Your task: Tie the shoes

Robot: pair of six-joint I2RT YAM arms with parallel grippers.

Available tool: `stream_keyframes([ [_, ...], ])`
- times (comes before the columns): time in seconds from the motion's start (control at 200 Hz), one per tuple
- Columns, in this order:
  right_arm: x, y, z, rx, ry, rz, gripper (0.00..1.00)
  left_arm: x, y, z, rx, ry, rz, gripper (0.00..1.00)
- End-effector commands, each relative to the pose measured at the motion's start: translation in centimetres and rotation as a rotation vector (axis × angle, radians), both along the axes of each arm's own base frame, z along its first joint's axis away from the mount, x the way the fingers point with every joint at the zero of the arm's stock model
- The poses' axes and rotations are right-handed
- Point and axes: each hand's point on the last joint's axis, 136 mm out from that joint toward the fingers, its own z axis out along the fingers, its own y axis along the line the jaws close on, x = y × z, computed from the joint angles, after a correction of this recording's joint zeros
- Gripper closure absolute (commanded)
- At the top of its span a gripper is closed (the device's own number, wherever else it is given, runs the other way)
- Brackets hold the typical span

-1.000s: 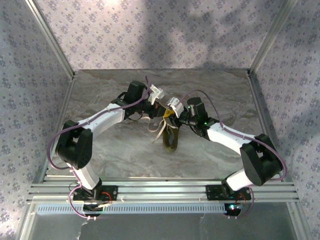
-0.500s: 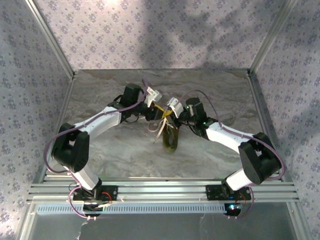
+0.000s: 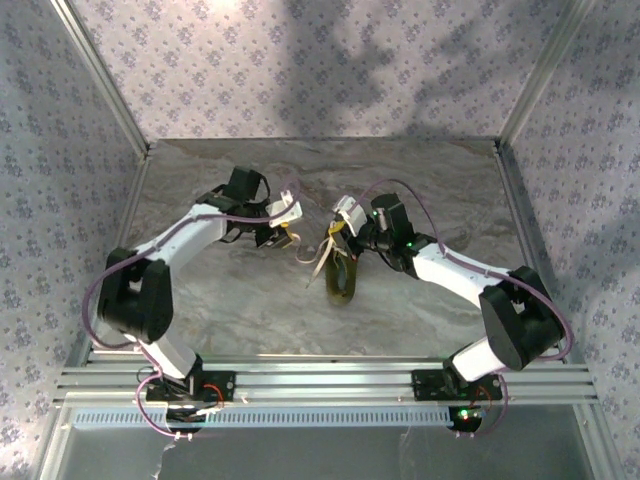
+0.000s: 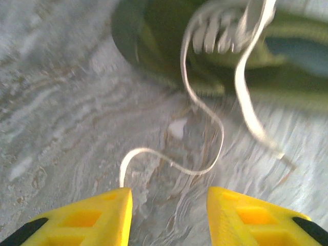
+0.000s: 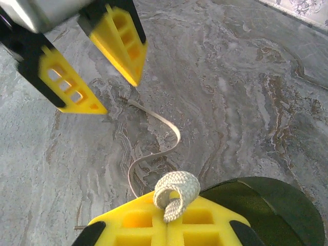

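Observation:
The loose lace should be grabbed next by my left gripper near its loose end (image 3: pixel 296 241), away from the shoe (image 3: pixel 342 277). This will leave length to cross and tie.
The olive-green shoe (image 3: pixel 342 277) lies mid-table with its toe toward the back. It also fills the top of the left wrist view (image 4: pixel 169 41) and shows at the lower right of the right wrist view (image 5: pixel 277 205). My right gripper (image 3: pixel 340 231) hovers over the shoe's far end, shut (image 5: pixel 170 211) on a curled loop of whitish lace (image 5: pixel 178 188). My left gripper (image 3: pixel 284 233) is left of the shoe, open (image 4: pixel 169 200), with nothing between its fingers (image 5: pixel 119 95). A loose lace (image 4: pixel 207 154) snakes over the table in front of it (image 5: pixel 159 138).
The marble-patterned tabletop (image 3: pixel 420 180) is enclosed by floral-papered walls and aluminium posts (image 3: pixel 100 75). An aluminium rail (image 3: pixel 320 378) runs along the near edge. Open table lies on both sides of the shoe and behind it.
My left gripper has opened, let go of the lace and drawn back to the left. My right gripper has closed on a lace loop and stayed over the shoe.

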Motion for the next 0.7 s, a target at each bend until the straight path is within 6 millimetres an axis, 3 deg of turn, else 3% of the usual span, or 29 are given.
stream_keyframes([
  [0.0, -0.5, 0.5, 1.3, 0.012, -0.008, 0.027, 1.0, 0.5, 0.8, -2.1, 0.133, -0.055, -0.152, 0.57],
  [0.33, -0.9, 0.3, 1.2, -0.003, -0.005, 0.03, 1.0, 4.3, -0.4, -6.2, 0.216, 0.019, -0.189, 0.57],
  [0.565, -1.0, 0.3, 1.0, -0.015, 0.001, 0.029, 1.0, 4.1, 0.4, -8.8, 0.258, 0.116, -0.194, 0.58],
  [0.695, -0.8, 0.3, 1.0, -0.01, 0.006, 0.023, 1.0, 3.7, 0.5, -9.3, 0.251, 0.151, -0.187, 0.65],
])
